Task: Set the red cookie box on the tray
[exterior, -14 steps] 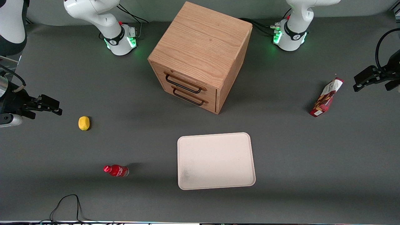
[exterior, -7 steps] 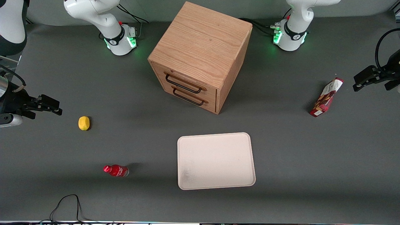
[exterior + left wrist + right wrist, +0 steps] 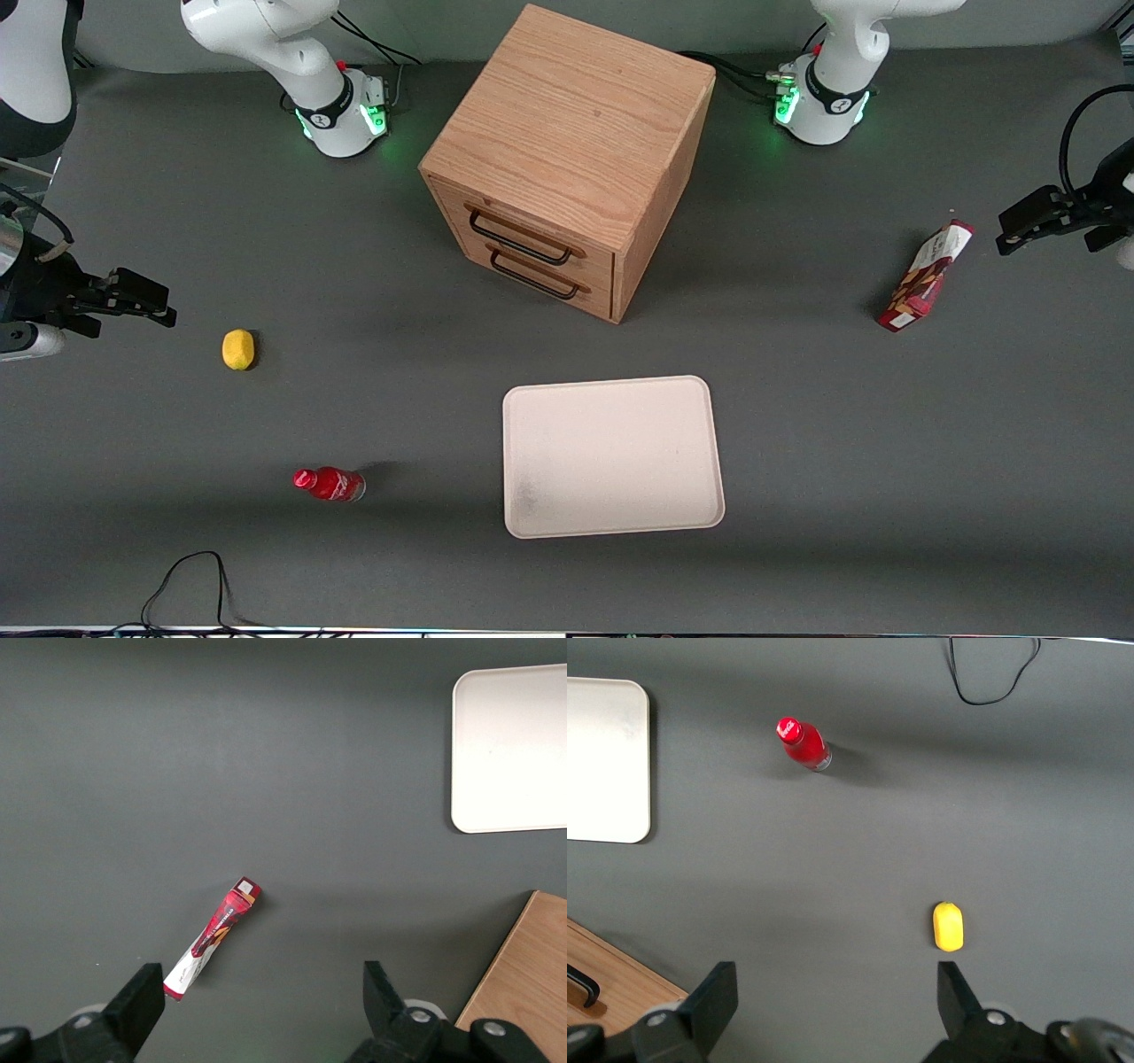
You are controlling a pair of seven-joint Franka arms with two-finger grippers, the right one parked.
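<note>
My left gripper next needs to grab the red cookie box by its white end (image 3: 946, 243) to place it on the tray (image 3: 611, 456).
The red cookie box (image 3: 926, 276) lies flat on the grey table toward the working arm's end, with its white end panel pointing away from the front camera. In the left wrist view the box (image 3: 214, 937) lies slantwise, its white end close to one fingertip. My left gripper (image 3: 1050, 241) hovers above the table beside the box's white end, apart from it, nearer the table's end. The gripper (image 3: 261, 1001) is open wide with nothing between its fingers. The cream-white tray (image 3: 611, 456) lies empty in front of the drawer cabinet, nearer the front camera than the box; the tray (image 3: 514, 744) also shows from the wrist.
A wooden two-drawer cabinet (image 3: 567, 159) stands mid-table, between the arm bases. Toward the parked arm's end lie a yellow lemon (image 3: 237, 349) and a small red bottle (image 3: 330, 484). A black cable (image 3: 190, 580) loops at the table's front edge.
My left gripper has edged slightly toward the cookie box. The box, tray and other objects have not moved.
</note>
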